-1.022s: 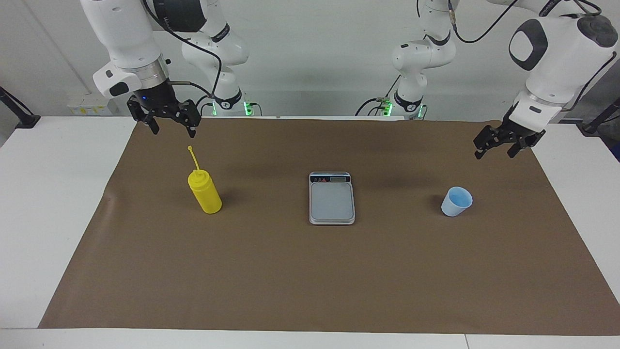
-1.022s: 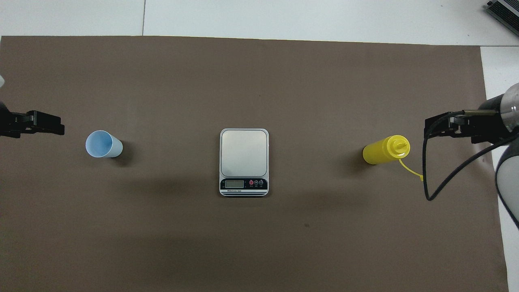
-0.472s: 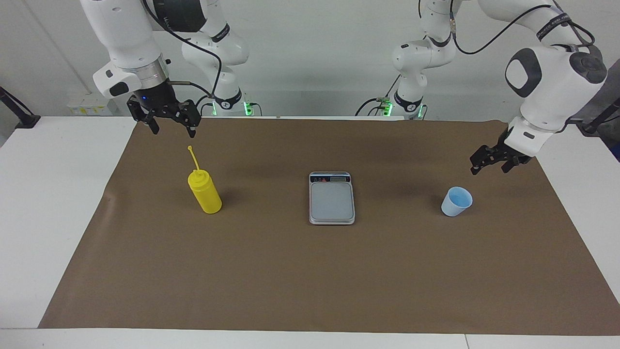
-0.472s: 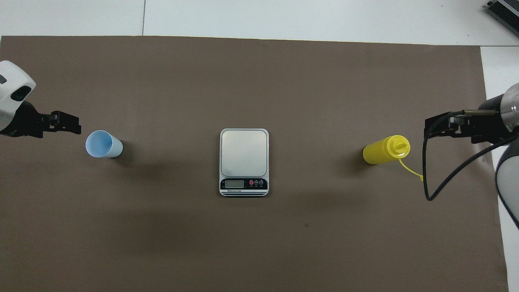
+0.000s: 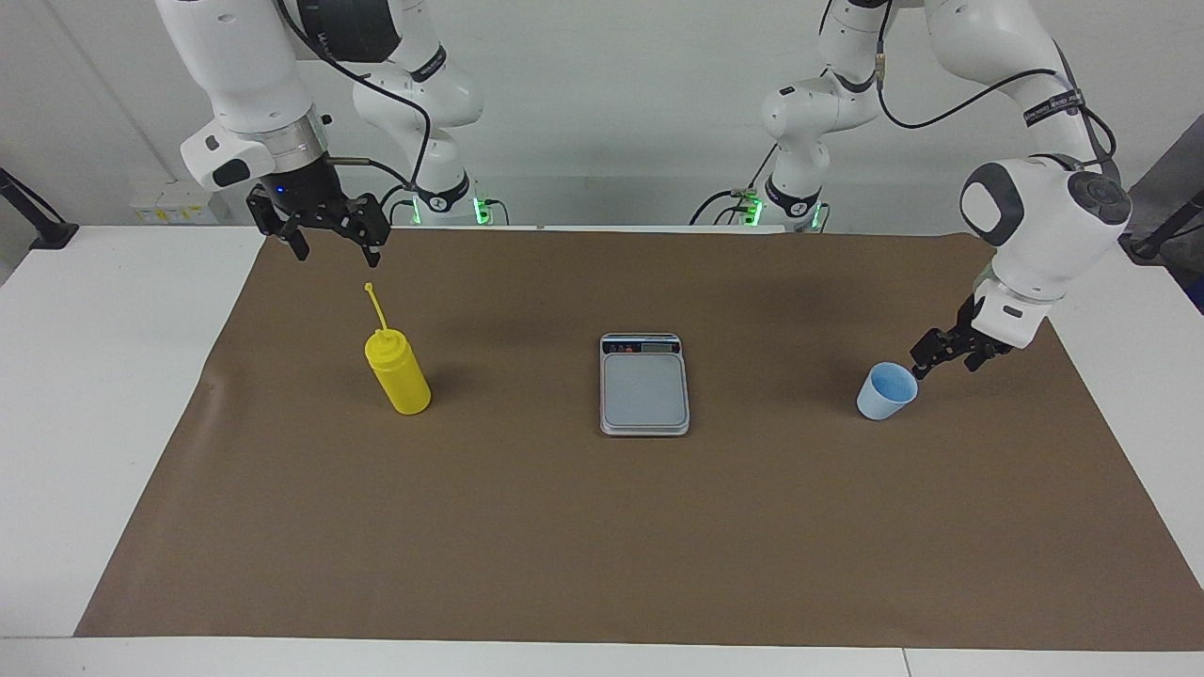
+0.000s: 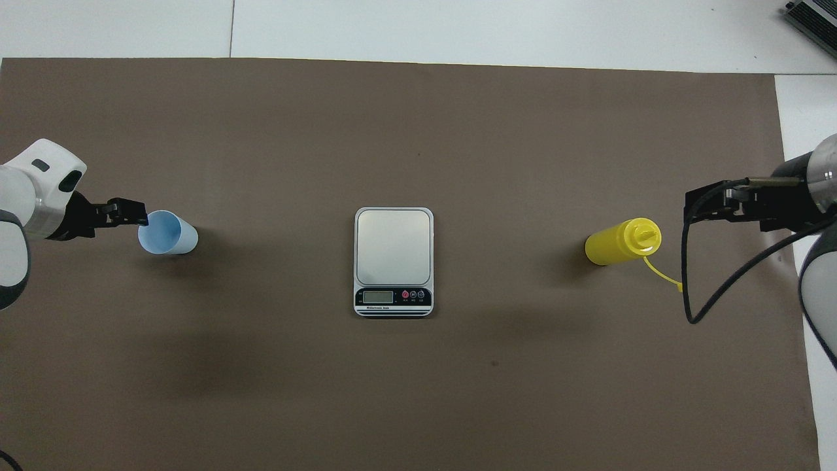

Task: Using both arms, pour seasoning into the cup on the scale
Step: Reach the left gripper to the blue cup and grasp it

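The robot's left gripper needs to put the light blue cup onto the scale [image 6: 393, 245] for the seasoning, so next it should hold the cup by its rim [image 6: 152, 215].
The yellow seasoning bottle [image 5: 400, 376] [image 6: 614, 243] stands upright toward the right arm's end of the table, its cap strap sticking up. The silver scale [image 5: 644, 390] [image 6: 393, 245] lies at the middle with a bare plate. The light blue cup [image 5: 886, 390] [image 6: 167, 232] stands on the mat toward the left arm's end, not on the scale. My left gripper [image 5: 943, 365] [image 6: 140, 212] is open and low, right beside the cup's rim, holding nothing. My right gripper [image 5: 337, 254] [image 6: 690, 209] hangs open and empty in the air, over the mat beside the bottle.
A brown mat [image 5: 602, 527] covers most of the white table [image 5: 103, 376]. A black cable [image 6: 686, 288] loops down from the right arm's wrist close to the bottle's cap strap.
The left arm has swung down and in, bringing its open gripper from high over the mat's edge to the cup's rim. The right arm, bottle, cup and scale have not moved.
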Available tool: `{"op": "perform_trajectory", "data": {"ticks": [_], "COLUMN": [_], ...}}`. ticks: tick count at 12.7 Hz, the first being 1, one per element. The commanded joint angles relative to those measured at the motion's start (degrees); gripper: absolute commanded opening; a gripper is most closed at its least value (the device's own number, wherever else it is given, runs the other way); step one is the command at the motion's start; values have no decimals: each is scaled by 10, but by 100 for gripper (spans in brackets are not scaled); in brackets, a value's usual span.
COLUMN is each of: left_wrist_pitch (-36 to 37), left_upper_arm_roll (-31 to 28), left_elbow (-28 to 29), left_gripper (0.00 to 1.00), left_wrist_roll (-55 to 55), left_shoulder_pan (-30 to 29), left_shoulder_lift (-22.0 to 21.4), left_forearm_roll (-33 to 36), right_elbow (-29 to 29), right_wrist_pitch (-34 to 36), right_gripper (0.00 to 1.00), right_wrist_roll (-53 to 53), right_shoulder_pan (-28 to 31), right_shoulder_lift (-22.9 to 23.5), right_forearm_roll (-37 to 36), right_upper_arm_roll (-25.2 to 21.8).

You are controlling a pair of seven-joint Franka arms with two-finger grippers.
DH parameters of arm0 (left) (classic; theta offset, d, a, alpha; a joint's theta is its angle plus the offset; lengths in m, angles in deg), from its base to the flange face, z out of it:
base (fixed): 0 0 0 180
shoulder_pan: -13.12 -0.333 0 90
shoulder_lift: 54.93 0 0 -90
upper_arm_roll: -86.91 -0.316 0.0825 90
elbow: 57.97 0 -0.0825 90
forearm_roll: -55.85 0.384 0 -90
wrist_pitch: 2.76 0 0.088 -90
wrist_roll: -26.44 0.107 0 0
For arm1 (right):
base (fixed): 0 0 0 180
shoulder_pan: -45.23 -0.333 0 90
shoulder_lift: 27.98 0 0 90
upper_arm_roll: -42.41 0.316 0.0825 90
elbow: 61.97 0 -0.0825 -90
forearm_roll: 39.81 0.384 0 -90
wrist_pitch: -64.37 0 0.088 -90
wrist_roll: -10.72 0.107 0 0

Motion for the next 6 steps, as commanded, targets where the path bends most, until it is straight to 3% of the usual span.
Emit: {"op": "perform_trajectory", "data": {"ticks": [1,6], "left_wrist_pitch": [-33,-50], "left_upper_arm_roll": [2,2], "left_elbow": [12,23], "left_gripper": [100,100], "left_wrist_roll": [-14,-26], "left_shoulder_pan": [1,7], "left_shoulder_lift": [24,36], "left_forearm_roll": [-7,-7], "right_elbow": [-9,-9], "right_wrist_pitch": [2,2], "right_gripper": [100,100], "right_wrist_roll": [-14,-14], "right_shoulder_pan": [8,8], "right_shoulder_lift": [-8,-8], "right_forearm_roll": [13,13], "right_upper_arm_roll": [3,3]}}
